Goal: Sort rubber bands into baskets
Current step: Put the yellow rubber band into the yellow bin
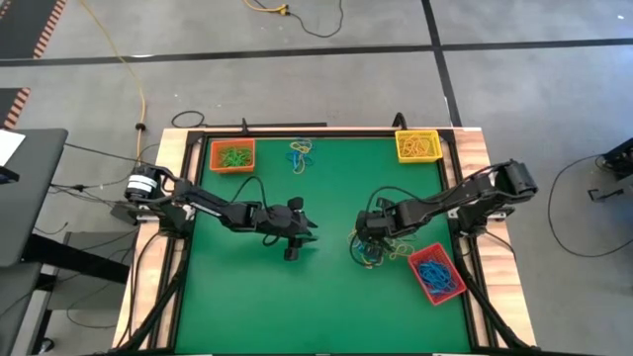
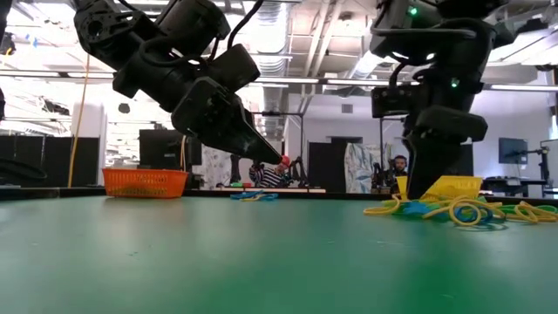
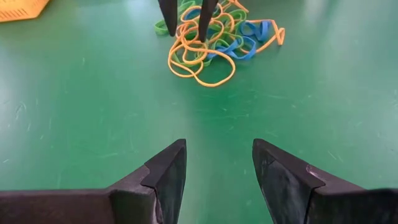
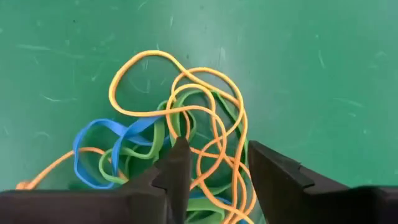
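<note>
I should close my right gripper now. It would hold the yellow rubber band, because both fingers reach down into the pile and yellow loops are between them.
A tangled pile of yellow, blue and green rubber bands (image 1: 381,252) (image 3: 211,43) lies flat on the green table at right of centre. My right gripper (image 1: 364,235) (image 4: 217,168) stands open, its fingers down in that pile. My left gripper (image 1: 302,232) (image 3: 217,174) hangs open over bare table to the pile's left, pointing toward it and touching nothing. The orange basket (image 1: 232,155) at far left holds green bands. The yellow basket (image 1: 417,145) at far right holds yellow ones. The red basket (image 1: 435,274) at near right holds blue ones. My right gripper reaches into the pile from above, pointing steeply down. Its open fingertips (image 3: 169,25) stand among the loops. Yellow loops (image 4: 214,149) lie between the two fingers, flat on the table and slack. Nothing is pinched.
A second small heap of bands (image 1: 301,155) lies at the far edge between the orange and yellow baskets. A wooden frame (image 1: 173,198) borders the table. Open green surface spreads across the near half. People sit in the room beyond the far edge.
</note>
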